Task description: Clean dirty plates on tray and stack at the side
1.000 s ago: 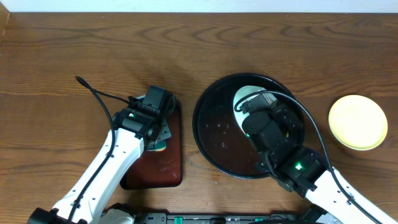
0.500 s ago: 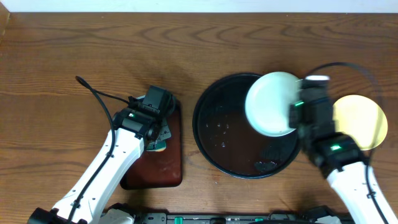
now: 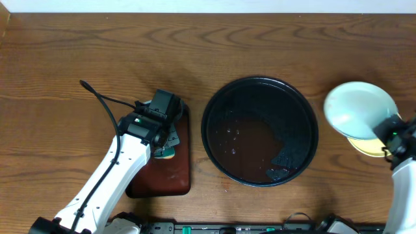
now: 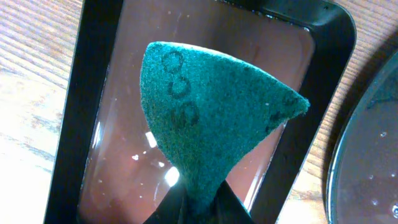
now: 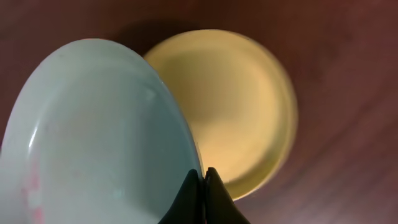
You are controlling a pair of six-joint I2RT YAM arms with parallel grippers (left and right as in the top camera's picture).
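The green scouring pad (image 3: 166,154) (image 4: 208,106) hangs inside the rim of the red-brown tray, over the tray's bottom. My left gripper will open, as the pad would come to rest there if released.
My right gripper (image 3: 388,133) (image 5: 203,177) is shut on the rim of a pale blue-white plate (image 3: 359,110) (image 5: 93,130) and holds it above the pale yellow plate (image 3: 370,148) (image 5: 233,106), which lies on the table right of the black tray (image 3: 218,104). A faint red smear shows at the blue plate's lower left edge. My left gripper (image 3: 168,140) (image 4: 200,199) is shut on a green scouring pad (image 4: 214,115) over the small red-brown tray (image 3: 170,175) (image 4: 124,162). A third plate is not in view.
The black tray holds wet smears, and a dark patch of its own floor shows (image 3: 284,156) near its right front. My left arm (image 3: 114,175) crosses the table's front left.
My right gripper has lifted the blue-white plate off the black tray and carried it right, over the yellow plate. The left arm has not moved.
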